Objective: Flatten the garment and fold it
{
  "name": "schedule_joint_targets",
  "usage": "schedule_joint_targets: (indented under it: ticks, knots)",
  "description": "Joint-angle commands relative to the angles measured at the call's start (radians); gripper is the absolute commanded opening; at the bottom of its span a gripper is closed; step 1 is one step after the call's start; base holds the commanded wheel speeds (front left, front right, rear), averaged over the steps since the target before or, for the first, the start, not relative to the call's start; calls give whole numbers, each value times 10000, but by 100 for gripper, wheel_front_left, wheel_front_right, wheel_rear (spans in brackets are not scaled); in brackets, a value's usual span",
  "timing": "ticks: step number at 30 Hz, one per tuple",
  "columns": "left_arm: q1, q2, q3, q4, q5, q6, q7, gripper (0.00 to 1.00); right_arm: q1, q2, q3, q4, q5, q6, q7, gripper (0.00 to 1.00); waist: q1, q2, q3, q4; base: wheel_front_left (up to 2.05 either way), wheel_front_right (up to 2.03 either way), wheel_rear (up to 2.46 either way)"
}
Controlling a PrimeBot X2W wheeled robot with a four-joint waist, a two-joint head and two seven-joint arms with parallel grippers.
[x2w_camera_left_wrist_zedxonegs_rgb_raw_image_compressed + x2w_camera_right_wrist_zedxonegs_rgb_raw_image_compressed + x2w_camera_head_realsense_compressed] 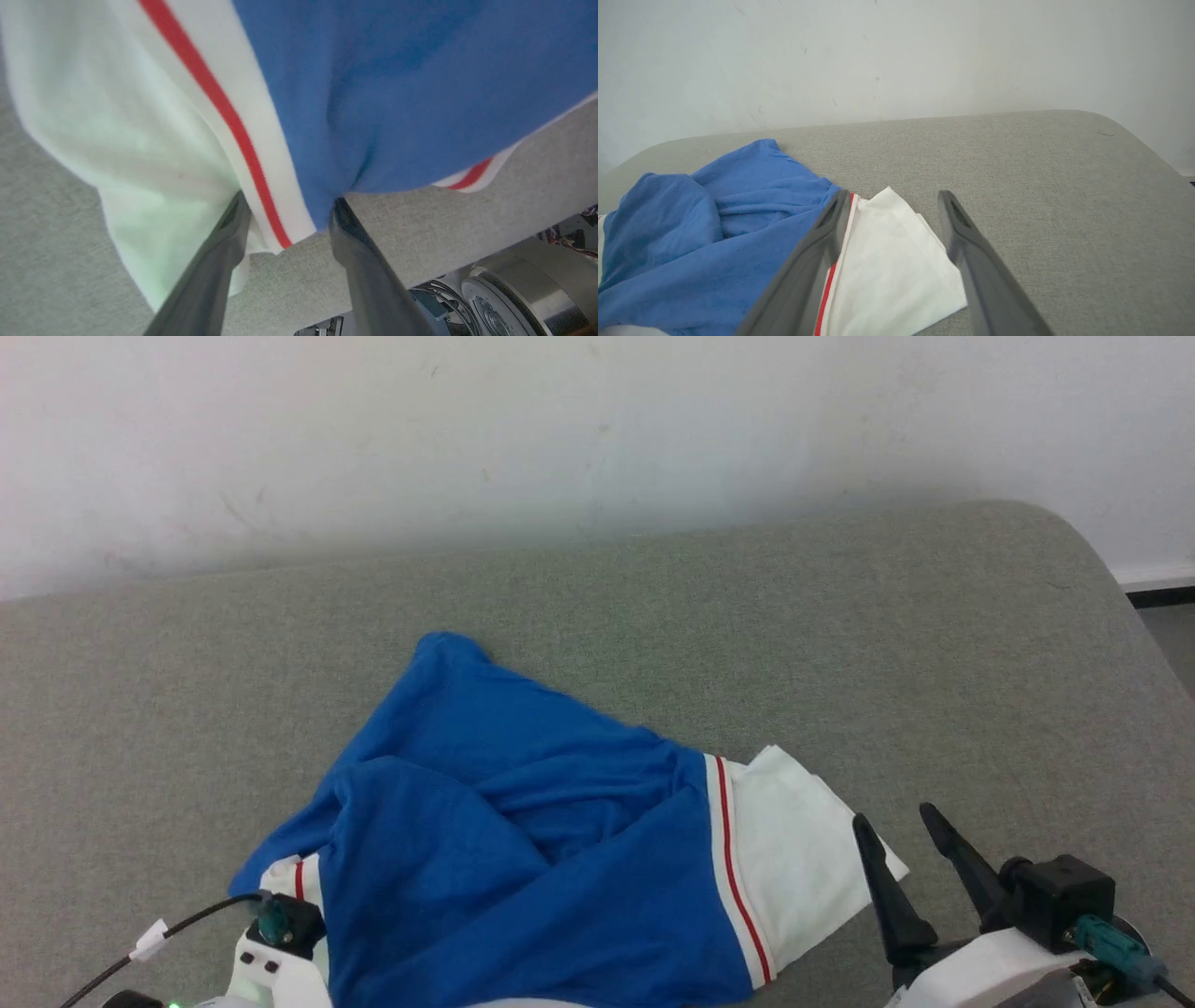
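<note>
The left gripper grabs that red-striped trim (274,221) of the garment next, since the trim bunches up between my fingers while the white sleeve (151,196) lies slack.
The bright blue garment (523,821) lies crumpled on the grey-green surface, near the front edge. One white sleeve end (794,849) with a red stripe points right; another striped bit (294,877) shows at the left. My right gripper (892,817) stands open just right of the white sleeve (887,261), its left finger over the stripe trim in the right wrist view. My left gripper (287,205) is open, its fingers spread with the garment's (397,93) striped edge hanging between the tips. In the head view its fingers are out of sight. No printed "3" shows.
The padded surface (840,644) runs back to a white wall (560,429) and rounds off at the far right, where floor (1172,644) shows. A black cable (187,924) trails by my left wrist. The robot's base (514,289) sits below the front edge.
</note>
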Motion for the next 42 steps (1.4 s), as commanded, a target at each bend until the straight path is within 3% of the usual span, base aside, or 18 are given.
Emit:
schedule_joint_targets:
  ticks: [1, 6, 13, 20, 29, 30, 32, 38, 42]
  knots:
    - [290, -447, -363, 566, -118, -89, 35, 0, -148, 28, 1, 52, 60, -7, 30, 100, 2, -2, -6, -24, 0, 0, 0]
    - [394, -688, 43, 688, -236, 217, -820, 0, -140, -167, 442, 292, 341, -7, 707, 100, 2, -2, -148, 112, 0, 0, 0]
    - [716, -698, 831, -67, -218, 863, -2255, 0, -545, -1257, 1828, 1325, 1068, -7, 2754, 100, 2, -2, -219, 439, 0, 0, 0]
    - [752, -631, 1058, -1050, -20, 1192, -2718, 0, -1677, -2208, 3702, 2757, 1475, -7, 3868, 100, 2, -2, -128, 757, 0, 0, 0]
    - [779, -765, 1145, -1427, 23, 1377, -3068, 0, -2624, -2560, 5526, 4721, 2001, -7, 5128, 100, 2, -2, -24, 821, 0, 0, 0]
    - [781, -803, 1148, -1435, -3, 1362, -3117, 0, -2684, -2575, 5683, 4892, 2080, -7, 5234, 54, 2, -2, -24, 827, 0, 0, 0]
    - [796, -868, 1118, -1427, -29, 1366, -3142, 0, -2756, -2525, 5921, 5175, 2413, -7, 5400, 0, 2, -2, -31, 822, 0, 0, 0]
    - [842, -948, 1157, -1411, -122, 1361, -3285, 0, -3046, -2573, 6185, 5407, 2911, -7, 5120, 0, 2, -2, -120, 791, 0, 0, 0]
    - [867, -840, 1313, -1557, -69, 1446, -3496, 0, -3249, -2714, 5918, 5086, 3119, -7, 4348, 0, 2, -2, -358, 752, 0, 0, 0]
